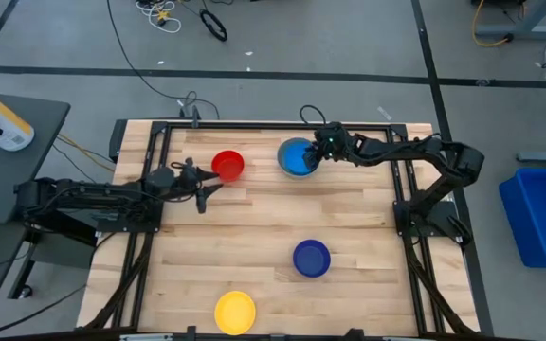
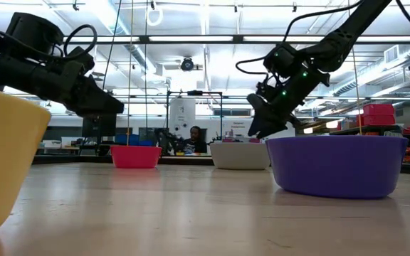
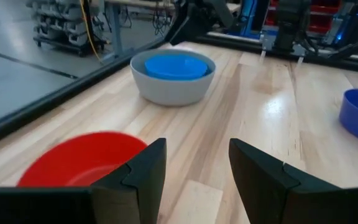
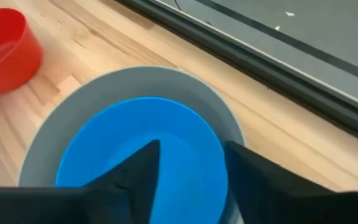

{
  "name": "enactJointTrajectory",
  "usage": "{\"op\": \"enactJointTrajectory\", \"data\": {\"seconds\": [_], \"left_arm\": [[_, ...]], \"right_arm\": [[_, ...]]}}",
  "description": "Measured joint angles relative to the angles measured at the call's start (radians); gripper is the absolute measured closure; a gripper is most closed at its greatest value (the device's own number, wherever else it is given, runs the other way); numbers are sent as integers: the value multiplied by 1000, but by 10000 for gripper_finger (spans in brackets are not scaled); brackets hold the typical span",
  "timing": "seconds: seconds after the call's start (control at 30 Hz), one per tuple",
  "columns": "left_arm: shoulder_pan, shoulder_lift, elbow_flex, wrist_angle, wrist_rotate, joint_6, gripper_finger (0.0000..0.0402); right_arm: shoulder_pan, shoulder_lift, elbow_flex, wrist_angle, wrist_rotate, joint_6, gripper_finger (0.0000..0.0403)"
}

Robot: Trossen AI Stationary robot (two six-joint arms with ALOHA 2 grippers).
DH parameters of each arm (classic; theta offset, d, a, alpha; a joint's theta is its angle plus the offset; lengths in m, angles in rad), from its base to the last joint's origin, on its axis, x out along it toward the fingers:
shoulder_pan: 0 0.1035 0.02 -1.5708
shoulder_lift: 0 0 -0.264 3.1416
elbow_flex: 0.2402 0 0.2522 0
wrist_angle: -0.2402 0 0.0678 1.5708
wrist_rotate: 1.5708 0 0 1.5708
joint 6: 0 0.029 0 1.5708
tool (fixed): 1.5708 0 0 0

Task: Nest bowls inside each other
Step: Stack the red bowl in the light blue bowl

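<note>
My left gripper will next grab the red bowl by its rim point(image 1: 240, 168) point(image 3: 132, 140), so it can put it inside the light blue bowl.
A light blue bowl point(image 4: 104, 149) sits nested inside the grey bowl point(image 4: 55, 118) at the table's far middle point(image 1: 297, 157). My right gripper point(image 4: 191, 155) is open and hangs just over their right rim, slanting down, its fingers astride the light blue bowl's edge with no touch showing. The red bowl point(image 1: 227, 165) stands upright on its base to the left of them. My left gripper point(image 3: 197, 162) is open, level and empty, just near-left of the red bowl point(image 3: 79, 158). A dark blue bowl point(image 1: 311, 258) and a yellow bowl point(image 1: 235, 312) stand alone nearer the front.
A black frame rail point(image 1: 282, 124) runs along the table's far edge close behind the grey bowl. Bare wood lies between the red bowl and the dark blue bowl. In the low view the yellow bowl point(image 2: 6, 156) and dark blue bowl point(image 2: 337, 167) stand close to the camera.
</note>
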Motion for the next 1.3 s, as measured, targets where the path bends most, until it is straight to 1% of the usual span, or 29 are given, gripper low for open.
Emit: {"op": "enactJointTrajectory", "data": {"seconds": [0.07,0.13,0.2,0.27,0.47,0.63,0.77,0.87,0.97,1.1,1.2,1.3], "left_arm": [[0,0,0,29,-3,15,219],[0,7,1,66,-25,28,219],[10,25,9,54,-43,36,219],[33,58,29,52,-38,37,219],[133,250,100,41,43,26,219],[169,419,182,-59,127,-4,215],[166,505,246,-109,137,-32,188],[166,531,297,-172,136,-31,162],[166,532,356,-268,133,-28,146],[166,531,412,-404,129,-31,141],[166,544,424,-439,114,-45,141],[166,556,424,-451,75,-54,141]], "right_arm": [[8,0,0,19,1,-12,177],[22,0,0,42,-1,-16,165],[40,0,0,62,-15,-18,160],[64,0,0,90,-25,-19,161],[186,0,1,150,-27,-23,175],[296,0,35,95,-26,-23,169],[367,0,78,12,24,-24,157],[409,-1,104,-38,70,-20,154],[446,-1,119,-63,91,-14,159],[491,-1,120,-71,108,-3,168],[524,-1,120,-89,144,0,170],[557,-1,120,-99,185,6,169]]}}
